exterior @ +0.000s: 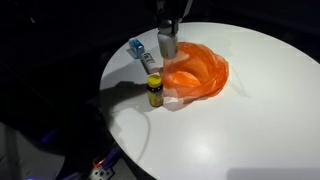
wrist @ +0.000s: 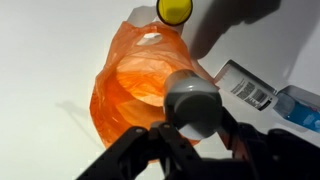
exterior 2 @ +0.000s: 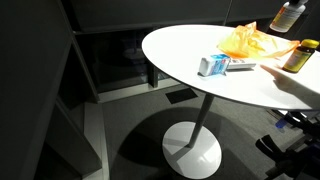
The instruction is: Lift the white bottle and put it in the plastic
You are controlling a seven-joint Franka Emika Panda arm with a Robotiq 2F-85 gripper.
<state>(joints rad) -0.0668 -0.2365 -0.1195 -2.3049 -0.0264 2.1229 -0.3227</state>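
The white bottle's lower end hangs above the orange bag's rim [exterior: 168, 66], so the bottle goes down into the bag, before my gripper opens.
My gripper [exterior: 168, 30] is shut on the white bottle [exterior: 168, 46] and holds it upright just above the back edge of the orange plastic bag [exterior: 196, 71]. In the wrist view the bottle's round grey end [wrist: 192, 100] sits between the black fingers [wrist: 190, 130], over the bag's open mouth [wrist: 130, 90]. In an exterior view the held bottle [exterior 2: 289, 15] hangs above the bag [exterior 2: 250, 42]; the gripper itself is mostly cut off at the top there.
A small jar with a yellow cap [exterior: 154, 90] stands beside the bag's near edge. A blue and white box [exterior: 140, 52] lies on the round white table [exterior: 260, 110] beside the bag. Both also show in the wrist view, the jar's cap [wrist: 174, 10] and the box [wrist: 255, 88].
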